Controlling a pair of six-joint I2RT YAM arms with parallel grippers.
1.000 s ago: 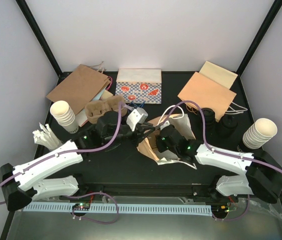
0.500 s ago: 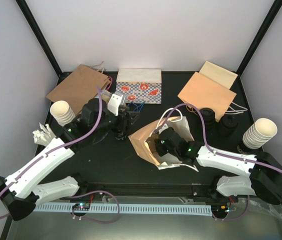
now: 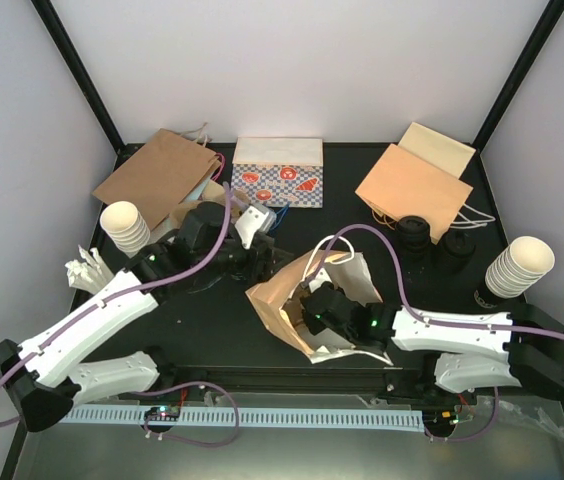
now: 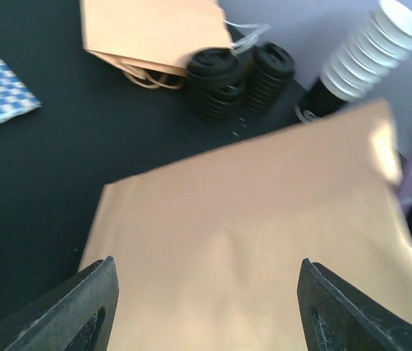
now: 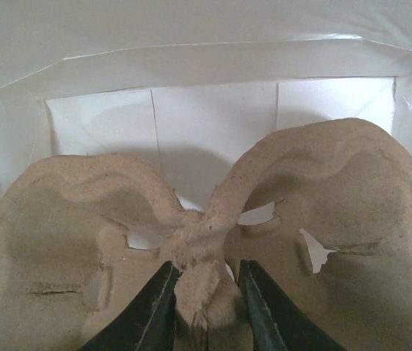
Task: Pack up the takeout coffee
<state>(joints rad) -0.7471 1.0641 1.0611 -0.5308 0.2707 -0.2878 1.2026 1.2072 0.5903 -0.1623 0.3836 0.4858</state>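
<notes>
The bag's opening should stay free to take the cup carrier, so the robot's left gripper will next grab the paper bag by its brown side (image 3: 272,302) (image 4: 213,227).
Stacks of black cup lids stand at the right back, apart from both grippers. In the left wrist view the same lids (image 4: 217,73) stand beyond a brown paper bag (image 4: 250,219). That bag (image 3: 282,290) lies mid-table, its mouth toward the right arm. My left gripper (image 3: 254,260) hovers at the bag's left side. Its jaws (image 4: 206,265) stand wide open over the bag's brown face, holding nothing. My right gripper (image 5: 206,269) is inside the bag's white interior, shut on the middle rib of a pulp cup carrier (image 5: 323,190).
Tall stacks of cream paper cups stand at the left (image 3: 127,228) and right (image 3: 519,265). Flat paper bags lie at back left (image 3: 157,175) and back right (image 3: 417,180), a checkered one between them. White packets (image 3: 87,270) lie near the left edge.
My left gripper has opened and drawn back from the bag's edge. The bag has shifted left and nearer. My right gripper has moved left with it, still gripping the carrier.
</notes>
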